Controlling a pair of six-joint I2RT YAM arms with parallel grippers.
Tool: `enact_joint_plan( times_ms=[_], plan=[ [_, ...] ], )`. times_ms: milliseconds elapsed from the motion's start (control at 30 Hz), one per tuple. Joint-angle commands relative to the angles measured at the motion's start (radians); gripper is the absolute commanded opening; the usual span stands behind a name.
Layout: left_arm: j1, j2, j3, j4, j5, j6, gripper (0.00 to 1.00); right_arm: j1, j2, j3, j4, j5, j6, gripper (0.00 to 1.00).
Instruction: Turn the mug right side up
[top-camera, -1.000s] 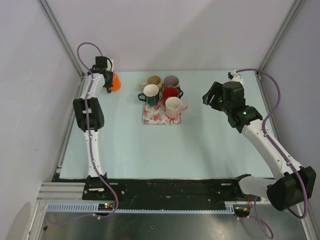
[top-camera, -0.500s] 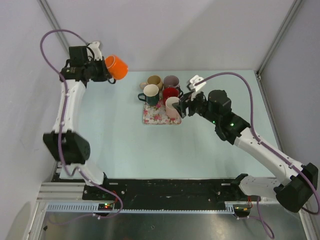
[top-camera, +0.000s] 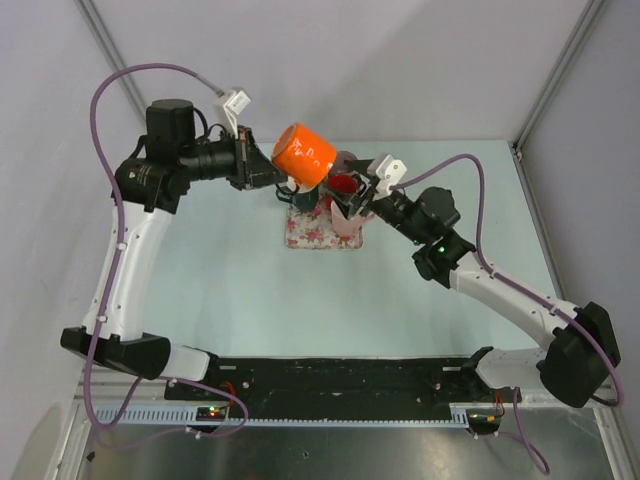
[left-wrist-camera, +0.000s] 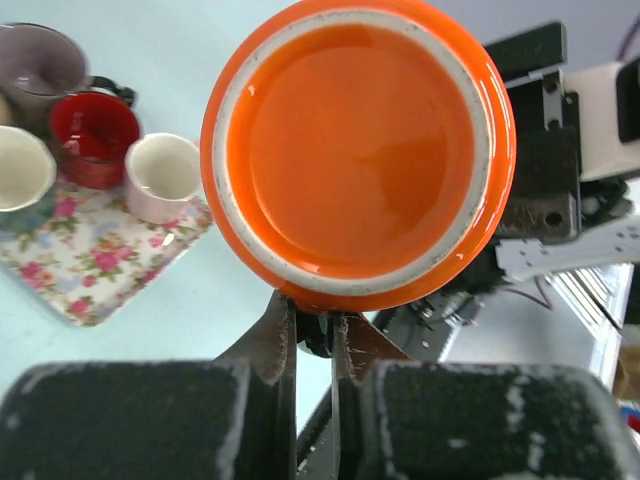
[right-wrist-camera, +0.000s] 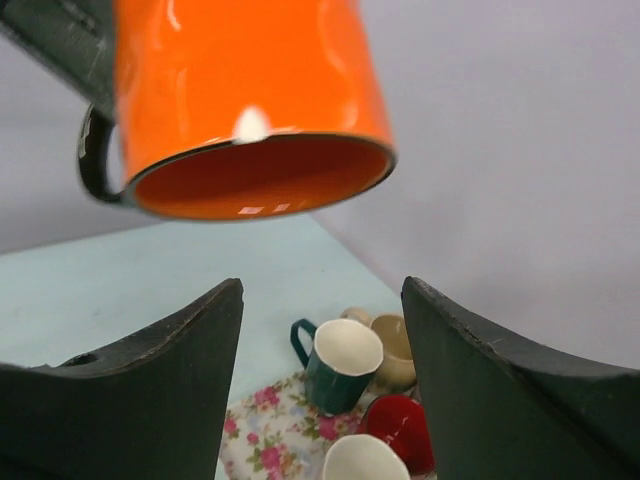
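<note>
The right gripper grabs the rim of the orange mug (top-camera: 305, 155) opposite the black handle next, which leaves the mug's base free to set the mug upright.
The orange mug (top-camera: 305, 155) hangs in the air above the tray, its mouth tilted downward. My left gripper (top-camera: 268, 170) is shut on its black handle. The left wrist view shows the mug's base (left-wrist-camera: 355, 150), with the fingertips (left-wrist-camera: 312, 320) pinching the handle just below it. My right gripper (top-camera: 352, 190) is open and empty just right of and below the mug. In the right wrist view the mug's open mouth (right-wrist-camera: 250, 175) faces down above my open gripper (right-wrist-camera: 322, 300), apart from the fingers.
A floral tray (top-camera: 300, 238) stands at the table's middle back. On and around it stand a green mug (right-wrist-camera: 345, 365), a beige mug (right-wrist-camera: 395, 350), a red mug (left-wrist-camera: 95, 135), a pink-white mug (left-wrist-camera: 160, 175) and a grey-purple mug (left-wrist-camera: 40, 65).
My left arm has lifted the orange mug from the far left corner and swung it right, over the tray. My right arm has moved left to just under the mug.
</note>
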Motion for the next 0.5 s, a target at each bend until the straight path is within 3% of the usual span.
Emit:
enact_joint_plan(
  times_ms=[0, 367, 433, 467],
  plan=[
    [-0.050, -0.030, 0.033, 0.039, 0.134, -0.062, 0.00, -0.027, -0.076, -0.028, 0.192, -0.012, 0.031, 0.70],
    [-0.119, -0.017, -0.002, 0.038, 0.192, -0.057, 0.00, -0.020, -0.091, -0.025, 0.275, -0.052, 0.038, 0.70],
    [-0.120, -0.016, -0.017, 0.038, 0.191, -0.055, 0.00, -0.017, -0.094, -0.022, 0.279, -0.075, 0.053, 0.56],
    [-0.119, -0.015, -0.024, 0.038, 0.189, -0.052, 0.00, -0.011, -0.094, -0.021, 0.280, -0.082, 0.058, 0.42]
  ],
)
